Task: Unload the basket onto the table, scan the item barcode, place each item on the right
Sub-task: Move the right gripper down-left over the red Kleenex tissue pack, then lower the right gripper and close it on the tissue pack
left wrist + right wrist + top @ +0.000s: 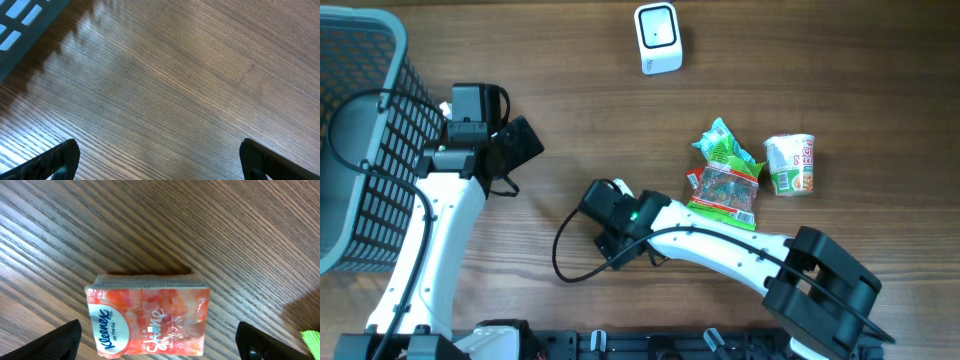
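Observation:
The Kleenex tissue pack needs to stand on edge for barcode scanning. My right gripper should next grab the pack by its narrow side edge.
A pink-orange Kleenex tissue pack lies flat on the wooden table, label up. My right gripper is open above it, and its two black fingertips stand clear of the pack on either side. In the overhead view the right gripper hangs over the table's middle and hides the pack. The white barcode scanner stands at the far edge. Beside the basket, my left gripper is open, and in its own view the left gripper has only bare wood between its fingers.
A dark mesh basket fills the left side, its corner in the left wrist view. Green and red snack packets and a cup of noodles lie to the right. A black cable loops near the right wrist.

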You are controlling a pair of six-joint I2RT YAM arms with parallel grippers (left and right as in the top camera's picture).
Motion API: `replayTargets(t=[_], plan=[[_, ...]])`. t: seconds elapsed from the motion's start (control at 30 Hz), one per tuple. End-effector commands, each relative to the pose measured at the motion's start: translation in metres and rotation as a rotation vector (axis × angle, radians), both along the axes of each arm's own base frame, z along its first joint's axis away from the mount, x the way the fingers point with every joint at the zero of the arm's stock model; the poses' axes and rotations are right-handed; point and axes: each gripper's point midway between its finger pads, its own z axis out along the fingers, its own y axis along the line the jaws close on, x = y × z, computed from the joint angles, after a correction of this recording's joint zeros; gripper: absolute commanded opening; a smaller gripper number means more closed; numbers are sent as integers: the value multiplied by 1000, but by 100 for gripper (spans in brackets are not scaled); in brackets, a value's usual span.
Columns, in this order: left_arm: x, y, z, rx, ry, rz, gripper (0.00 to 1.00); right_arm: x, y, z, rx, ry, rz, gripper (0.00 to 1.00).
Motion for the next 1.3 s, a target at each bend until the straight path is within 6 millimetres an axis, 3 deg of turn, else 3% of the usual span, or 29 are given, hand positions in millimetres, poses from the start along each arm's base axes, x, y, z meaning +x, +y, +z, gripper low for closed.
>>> replayTargets(t=[0.0,0.1,0.23,0.43,0.63,0.7,0.77,0.87,0.97,1.0,1.07,1.1,1.13,1.2,1.23,1.27], plan=[[0,3,5,6,-15,13,100,-9,5,-5,11,37,67,99],[0,3,5,6,-15,13,100,-6,7,-14,35,14,58,99],[0,3,5,6,-15,13,100,-4,-10,-30,-14,-23,47,99],[0,3,5,6,-15,13,100,31,-3,-19,-14,-208,59,89],[0,3,5,6,-15,13,100,73,-16,-11,19,-272,-32,85],[0,3,5,6,-15,13,100,81,-12,0,83,-237,-25,85],[0,3,5,6,-15,13,100,88,2,33,212,-194,-2,85],[0,3,5,6,-15,13,100,68,3,68,268,-148,123,84],[0,3,5,6,-15,13,100,41,-25,58,147,-56,218,79],[0,3,5,6,-15,13,100,34,-32,49,125,-22,260,72],[0,3,5,6,-15,13,100,24,-20,51,254,62,361,70],[0,3,5,6,-15,13,100,24,-18,57,346,104,376,66],[0,3,5,6,-15,13,100,36,-29,60,381,116,321,52],[0,3,5,6,-15,13,100,53,-45,63,429,129,247,50],[0,3,5,6,-15,13,100,57,-51,65,465,143,230,39],[0,3,5,6,-15,13,100,59,-55,66,495,158,220,35]])
